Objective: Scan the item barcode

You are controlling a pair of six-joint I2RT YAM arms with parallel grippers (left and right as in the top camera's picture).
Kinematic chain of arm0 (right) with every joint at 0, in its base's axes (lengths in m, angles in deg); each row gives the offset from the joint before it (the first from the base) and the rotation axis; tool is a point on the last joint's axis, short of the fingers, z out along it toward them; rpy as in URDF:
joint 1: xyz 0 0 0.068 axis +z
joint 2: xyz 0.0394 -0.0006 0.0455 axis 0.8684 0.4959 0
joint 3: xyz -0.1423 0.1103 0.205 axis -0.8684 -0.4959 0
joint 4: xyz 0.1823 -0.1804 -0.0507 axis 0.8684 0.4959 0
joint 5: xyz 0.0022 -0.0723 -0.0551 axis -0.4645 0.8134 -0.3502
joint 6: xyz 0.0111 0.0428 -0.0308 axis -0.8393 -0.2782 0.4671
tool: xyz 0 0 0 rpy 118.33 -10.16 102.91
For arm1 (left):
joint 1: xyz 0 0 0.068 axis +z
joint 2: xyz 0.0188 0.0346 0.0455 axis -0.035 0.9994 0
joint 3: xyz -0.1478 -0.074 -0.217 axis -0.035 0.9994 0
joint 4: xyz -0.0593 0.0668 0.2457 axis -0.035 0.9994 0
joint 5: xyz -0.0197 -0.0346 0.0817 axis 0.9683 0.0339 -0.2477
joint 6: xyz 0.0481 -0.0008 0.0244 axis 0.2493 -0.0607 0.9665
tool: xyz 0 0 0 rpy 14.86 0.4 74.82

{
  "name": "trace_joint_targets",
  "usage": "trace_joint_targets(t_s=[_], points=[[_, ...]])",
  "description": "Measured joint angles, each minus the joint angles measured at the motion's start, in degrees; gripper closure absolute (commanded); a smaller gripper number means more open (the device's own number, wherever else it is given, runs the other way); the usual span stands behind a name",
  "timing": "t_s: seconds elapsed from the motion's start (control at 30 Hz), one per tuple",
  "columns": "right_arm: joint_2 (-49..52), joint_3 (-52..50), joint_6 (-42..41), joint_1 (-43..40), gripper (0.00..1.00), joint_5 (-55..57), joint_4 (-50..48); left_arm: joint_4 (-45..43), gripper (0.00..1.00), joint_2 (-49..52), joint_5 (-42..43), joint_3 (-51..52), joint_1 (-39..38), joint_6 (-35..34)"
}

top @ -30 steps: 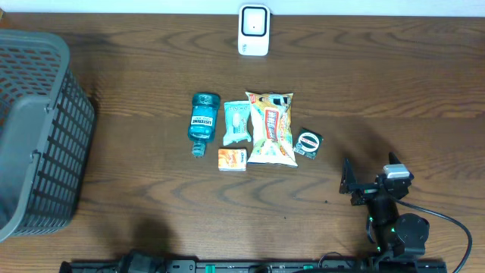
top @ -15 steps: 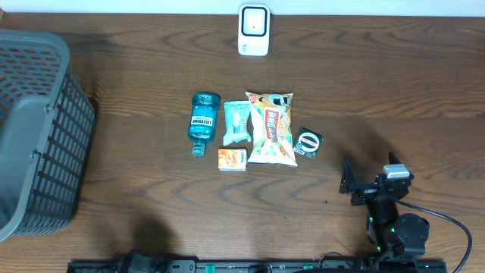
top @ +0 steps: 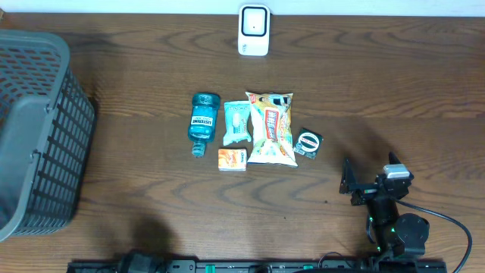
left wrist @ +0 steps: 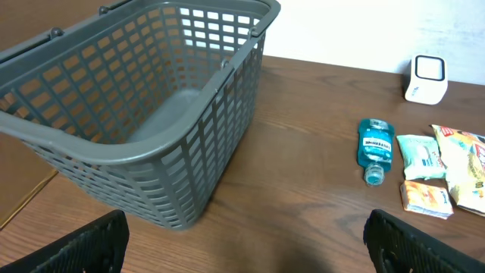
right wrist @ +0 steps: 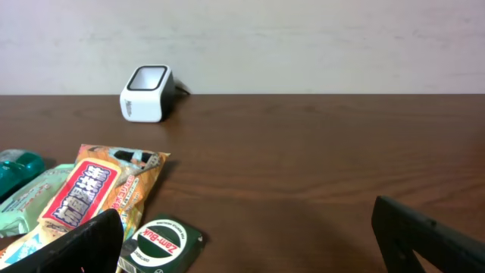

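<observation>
My right gripper grabs the green Zam-Buk tin by its two opposite sides next, so its other sides stay uncovered to scan the barcode.
Several items lie in a group mid-table: a blue mouthwash bottle, a pale green packet, a snack bag, a small orange box and a green Zam-Buk tin. The white barcode scanner stands at the far edge. My right gripper hovers open near the front right, empty, with the tin just ahead of its left finger. In the left wrist view my left gripper is open and empty, raised at the front left, facing the basket and the bottle.
A large grey mesh basket stands at the left edge of the table, empty inside. A pale wall runs behind the scanner. Bare wood lies between the items and the scanner.
</observation>
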Motion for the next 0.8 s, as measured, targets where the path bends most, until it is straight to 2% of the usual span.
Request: trace_joint_targets(t_s=[0.17, 0.23, 0.33, 0.43, 0.6, 0.8], points=[[0.0, 0.0, -2.4, 0.0, 0.01, -1.81, -1.46, 0.0, 0.02, 0.0, 0.02, 0.0, 0.0, 0.0], [0.02, -0.2, -6.51, 0.0, 0.01, -5.55, -5.51, 0.0, 0.03, 0.0, 0.0, 0.0, 0.0, 0.0], [0.28, -0.15, -12.63, 0.0, 0.01, -12.66, -17.68, 0.0, 0.02, 0.0, -0.02, 0.02, 0.0, 0.0], [3.19, 5.09, -15.96, 0.0, 0.01, -15.58, -16.9, 0.02, 0.02, 0.0, 0.0, 0.02, 0.0, 0.0], [20.13, 22.6, -16.48, 0.0, 0.01, -17.73, -5.57, 0.02, 0.02, 0.02, 0.02, 0.11, 0.0, 0.0], [54.07, 57.42, -11.52, 0.0, 0.01, -18.67, 32.94, 0.02, 0.02, 0.0, -0.02, 0.17, 0.02, 0.0]])
